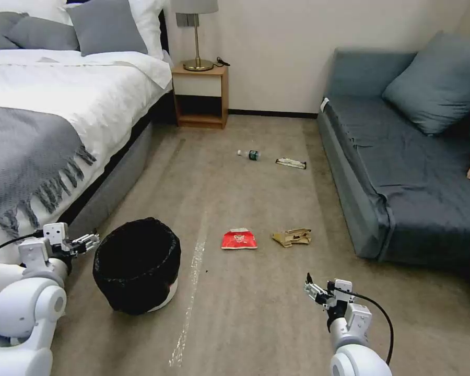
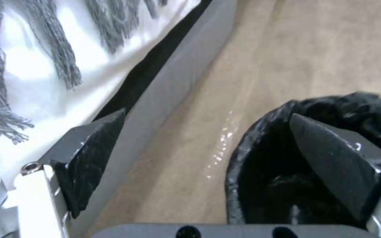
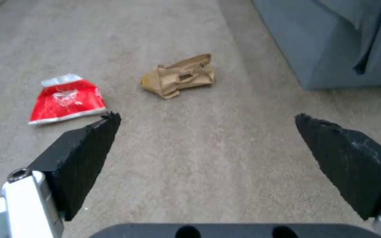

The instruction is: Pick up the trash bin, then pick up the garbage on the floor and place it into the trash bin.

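I will grab the trash bin by its bag-lined rim (image 1: 100,256) next with my left gripper. This keeps the trash bin's opening (image 1: 138,248) free to take in garbage.
The trash bin (image 1: 136,263), white with a black bag liner, stands on the carpet beside the bed. My left gripper (image 1: 91,240) is open at its rim on the bed side. In the left wrist view the left gripper (image 2: 203,142) has one finger over the bin (image 2: 261,158) liner and the other outside. My right gripper (image 1: 310,287) hangs open and empty above bare carpet. Ahead of the right gripper (image 3: 208,132) lie garbage pieces: a red snack packet (image 3: 67,99) (image 1: 239,239) and tan paper packaging (image 3: 179,76) (image 1: 292,237). Farther off lie a small bottle (image 1: 250,154) and a long wrapper (image 1: 291,163).
A bed (image 1: 62,115) with a fringed grey throw borders the left. A blue-grey sofa (image 1: 402,172) borders the right. A wooden nightstand (image 1: 201,94) with a lamp stands at the back wall. A shiny strip (image 1: 193,282) runs along the carpet beside the bin.
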